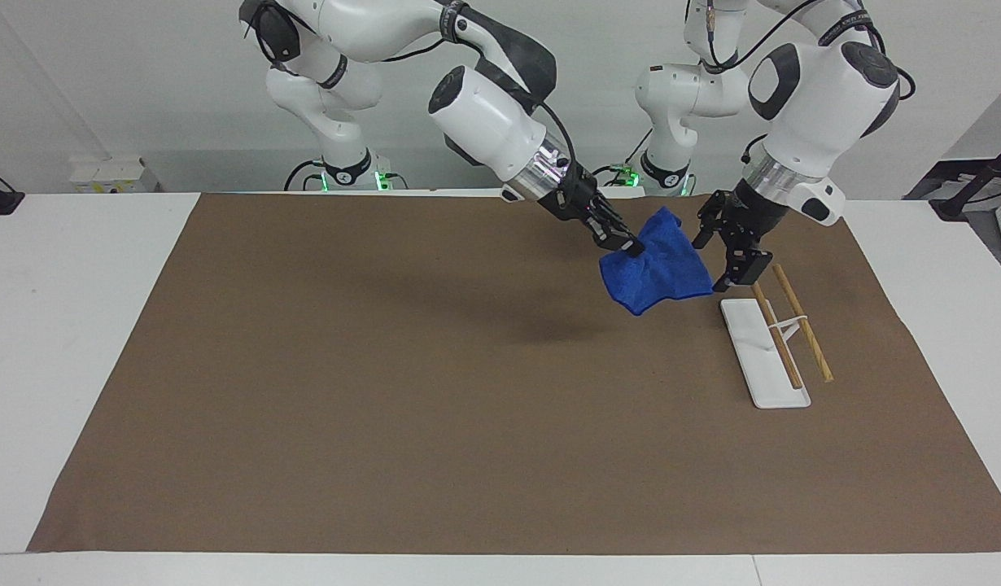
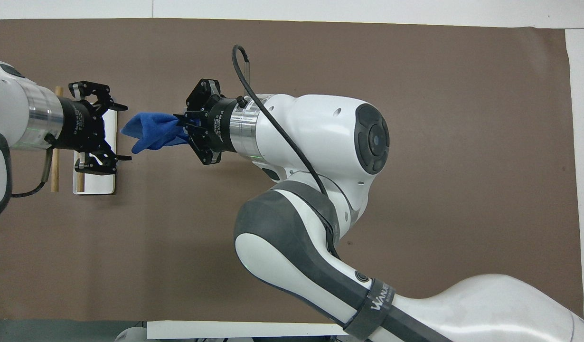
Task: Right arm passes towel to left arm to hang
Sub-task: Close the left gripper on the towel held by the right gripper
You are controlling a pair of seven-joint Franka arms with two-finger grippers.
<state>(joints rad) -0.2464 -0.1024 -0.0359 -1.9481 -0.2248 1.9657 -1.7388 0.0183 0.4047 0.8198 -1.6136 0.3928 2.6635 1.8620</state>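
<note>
Next, my left gripper pinches the towel by its free side edge (image 2: 129,128), which sticks out, since my right gripper's fingers crowd the towel's other end.
My right gripper (image 1: 631,247) is shut on a corner of the blue towel (image 1: 659,273) and holds it in the air over the brown mat, beside the rack. It also shows in the overhead view (image 2: 183,127), with the towel (image 2: 149,130) hanging toward the left arm's end. My left gripper (image 1: 708,264) is open, with its jaws at the towel's free edge, over the rack's middle. In the overhead view, the left gripper (image 2: 123,133) stands just at the towel's tip. I cannot tell whether it touches the cloth.
The rack has a white base (image 1: 753,358) and two wooden rods (image 1: 802,325) and stands toward the left arm's end of the table. It also shows in the overhead view (image 2: 99,183). The brown mat (image 1: 386,407) covers most of the white table.
</note>
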